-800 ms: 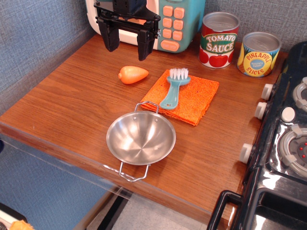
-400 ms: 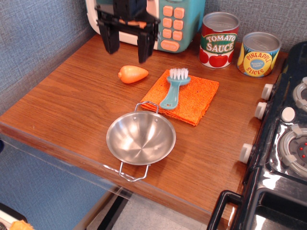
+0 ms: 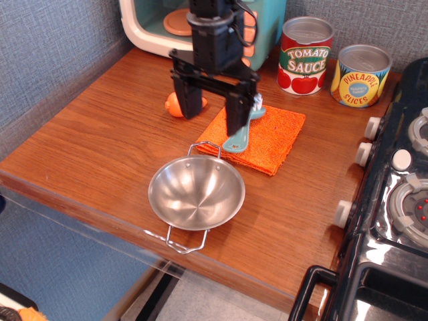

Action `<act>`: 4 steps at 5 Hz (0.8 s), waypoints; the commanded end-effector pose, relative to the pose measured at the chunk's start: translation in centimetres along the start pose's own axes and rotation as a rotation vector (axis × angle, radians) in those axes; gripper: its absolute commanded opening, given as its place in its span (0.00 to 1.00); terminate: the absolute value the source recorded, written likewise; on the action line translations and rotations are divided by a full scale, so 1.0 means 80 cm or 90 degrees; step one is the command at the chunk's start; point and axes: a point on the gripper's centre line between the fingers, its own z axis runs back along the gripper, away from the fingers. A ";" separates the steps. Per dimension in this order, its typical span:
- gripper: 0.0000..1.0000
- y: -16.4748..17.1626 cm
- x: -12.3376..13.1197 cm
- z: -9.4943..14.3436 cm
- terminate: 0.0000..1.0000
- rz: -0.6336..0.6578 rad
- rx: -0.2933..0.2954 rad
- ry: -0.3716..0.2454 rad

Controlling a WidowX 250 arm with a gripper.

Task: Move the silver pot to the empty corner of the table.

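Next, to move the silver pot (image 3: 196, 192) to the empty corner, my gripper grabs its rim (image 3: 243, 189).
The silver pot (image 3: 196, 192) sits upright near the front edge of the reddish-brown wood table (image 3: 93, 147), with one wire handle toward the back and one over the front edge. My black gripper (image 3: 212, 126) hangs open and empty above the table, just behind the pot's far rim. Its two fingers point down, spread wide. Bare wood lies at the table's left corner (image 3: 27, 170).
An orange toy carrot (image 3: 174, 105) shows partly behind my left finger. A teal brush (image 3: 242, 134) lies on an orange cloth (image 3: 267, 137). Tomato sauce (image 3: 305, 55) and pineapple (image 3: 360, 75) cans stand at the back right. A toy microwave (image 3: 160, 27) stands behind; a black stove (image 3: 394, 200) on the right.
My gripper has moved forward, right and down from in front of the microwave to just behind the pot. It stays open. The pot has not moved.
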 end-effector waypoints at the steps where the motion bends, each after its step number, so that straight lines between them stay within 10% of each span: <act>1: 1.00 -0.082 -0.031 -0.009 0.00 -0.088 -0.054 0.001; 4: 1.00 -0.084 -0.038 -0.050 0.00 -0.089 0.018 0.034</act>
